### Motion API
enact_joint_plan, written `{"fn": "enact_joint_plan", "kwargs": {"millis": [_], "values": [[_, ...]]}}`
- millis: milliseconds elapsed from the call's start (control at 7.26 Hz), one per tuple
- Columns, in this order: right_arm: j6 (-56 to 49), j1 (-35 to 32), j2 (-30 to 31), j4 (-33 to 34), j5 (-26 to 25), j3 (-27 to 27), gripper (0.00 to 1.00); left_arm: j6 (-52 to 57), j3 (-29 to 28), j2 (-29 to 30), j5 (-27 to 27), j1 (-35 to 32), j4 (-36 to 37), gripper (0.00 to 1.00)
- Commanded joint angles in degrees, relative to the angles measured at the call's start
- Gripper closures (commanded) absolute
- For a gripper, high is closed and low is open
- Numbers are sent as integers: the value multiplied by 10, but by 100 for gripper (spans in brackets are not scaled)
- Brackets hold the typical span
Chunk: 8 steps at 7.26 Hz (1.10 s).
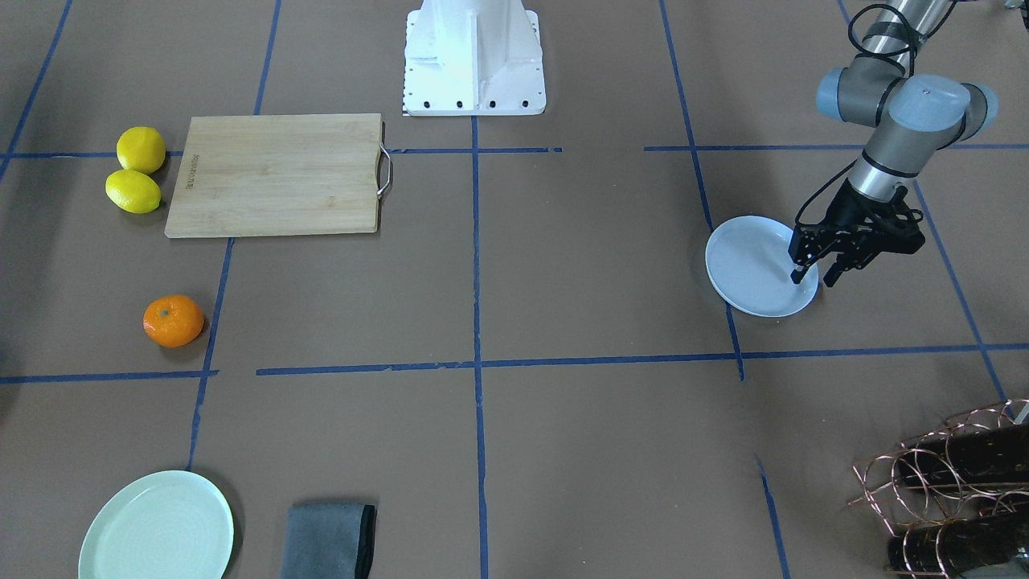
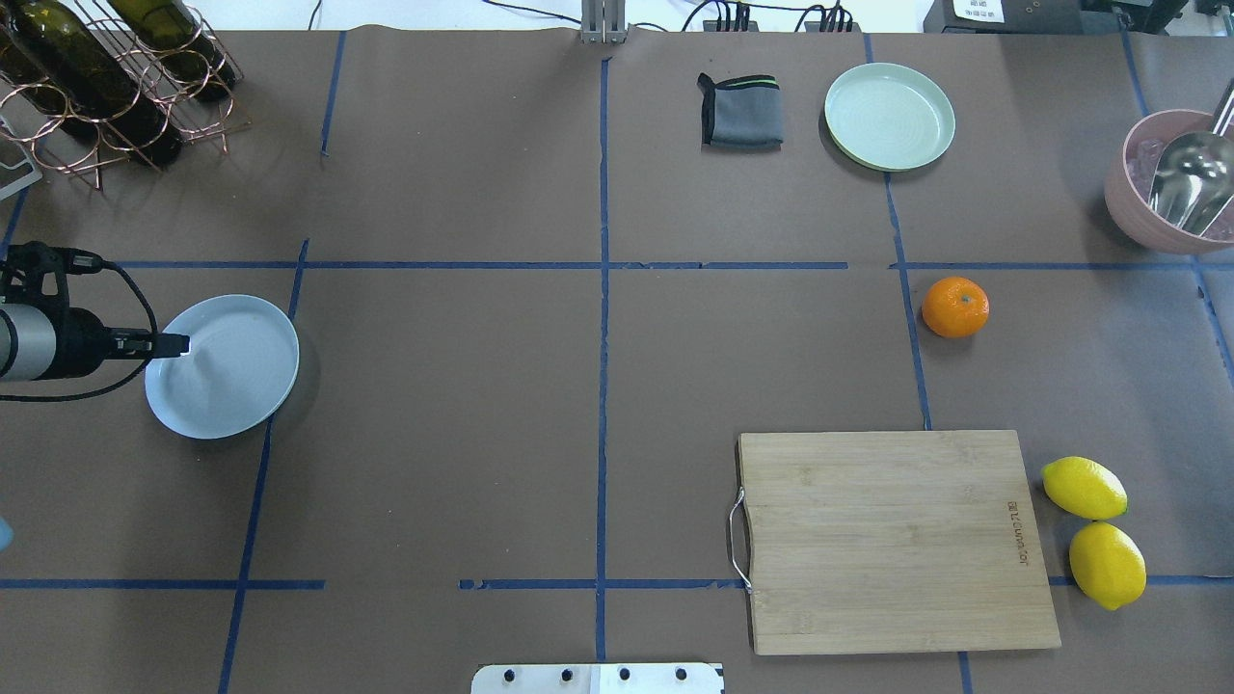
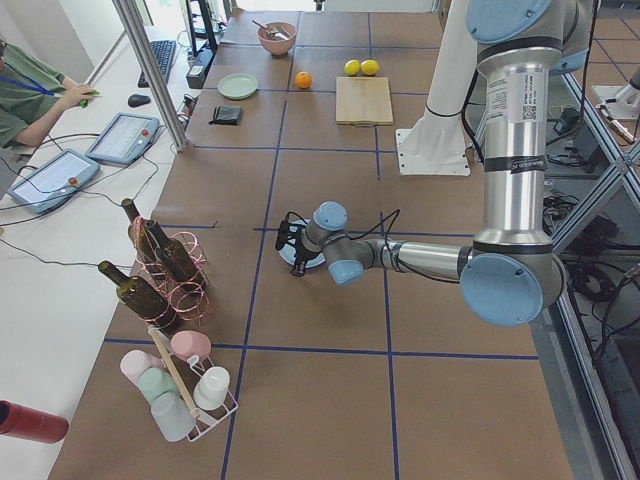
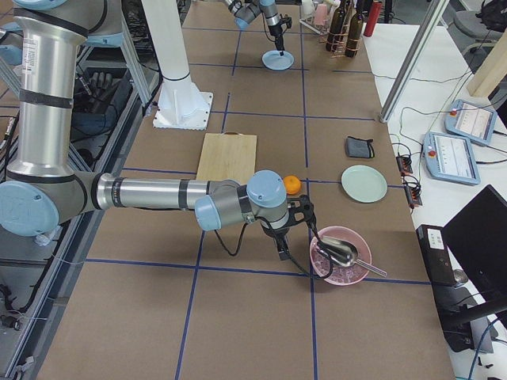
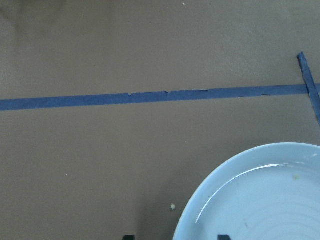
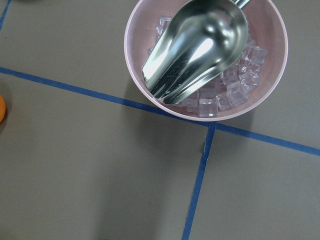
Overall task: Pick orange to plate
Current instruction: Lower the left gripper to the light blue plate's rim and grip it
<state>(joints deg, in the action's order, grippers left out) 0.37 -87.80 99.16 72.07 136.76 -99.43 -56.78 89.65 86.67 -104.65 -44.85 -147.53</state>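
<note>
Next, my left gripper grabs the plate by its rim point(image 1: 815, 286) so that the plate's middle point(image 1: 758, 264) stays free to receive the orange.
The orange point(image 2: 954, 306) lies by itself on the brown table, on my right side; it also shows in the front view point(image 1: 173, 321) and at the left edge of the right wrist view point(image 6: 1, 109). Far across on my left side lies the white, bluish plate point(image 2: 227, 371), with nothing on it. My left gripper point(image 1: 813, 278) is open, low at the plate's point(image 1: 752, 261) outer rim, one finger over the plate and one outside it. The right gripper point(image 4: 282, 252) hangs between the orange point(image 4: 292, 184) and a pink bowl; it is open.
A wooden cutting board point(image 2: 892, 540) lies on the right near the base, two lemons point(image 2: 1094, 530) beside it. At the far edge are a mint-green plate point(image 2: 889, 116) and a grey cloth point(image 2: 740, 111). A pink bowl of ice point(image 2: 1171, 183) holds a metal scoop. A bottle rack point(image 2: 96, 77) stands far left.
</note>
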Motion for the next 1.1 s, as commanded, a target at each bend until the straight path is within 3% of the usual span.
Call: {"fn": "enact_joint_plan", "kwargs": {"millis": [0,551,688,964], "values": [[5,0,0,0,0,0,0,3,5,1,0,1,0,100],[11,0,0,-1,0,0,0,1,68,19,-6,0,8,100],[11,0,0,-1,0,0,0,-3,71,53,-6,0,17,100],[11,0,0,0,0,0,0,-30,54,198,-6,11,116,100]]}}
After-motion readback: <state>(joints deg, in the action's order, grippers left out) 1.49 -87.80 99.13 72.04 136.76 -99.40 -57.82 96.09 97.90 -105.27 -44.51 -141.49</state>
